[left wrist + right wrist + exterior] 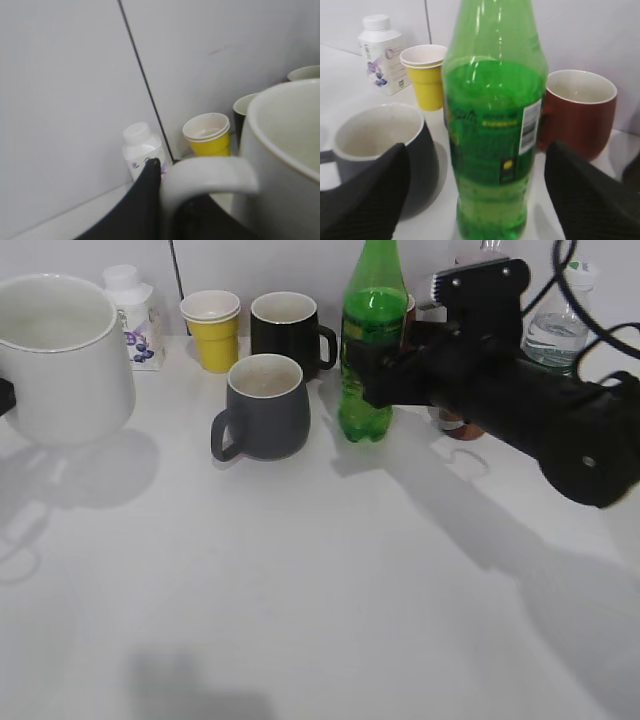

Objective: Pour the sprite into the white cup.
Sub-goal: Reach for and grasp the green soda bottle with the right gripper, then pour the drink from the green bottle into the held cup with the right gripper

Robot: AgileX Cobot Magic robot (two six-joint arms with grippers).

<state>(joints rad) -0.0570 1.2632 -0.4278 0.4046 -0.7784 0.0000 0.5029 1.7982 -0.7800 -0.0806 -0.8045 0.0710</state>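
Next, my right gripper grabs the sprite bottle around its straight-sided label band (369, 348) to pour, since the bottle's shoulder (378, 268) slopes in toward the neck.
The sprite (368, 350) is a tall green bottle standing upright at the back middle of the table; it fills the right wrist view (495, 125). My right gripper (375, 375) is open, with one finger on each side of the bottle's lower half (477, 200) and a gap on both sides. The white cup (60, 360) is at the far left. My left gripper (170, 200) is shut on its handle (210, 175); only a dark tip shows at the exterior view's left edge (4, 395). The cup is held up clear of the table.
A dark grey mug (265, 405) stands just left of the sprite, with a black mug (285, 335) and a yellow paper cup (212, 330) behind it. A small white bottle (135, 315), a red-brown mug (580, 112) and a clear water bottle (560, 325) line the back wall.
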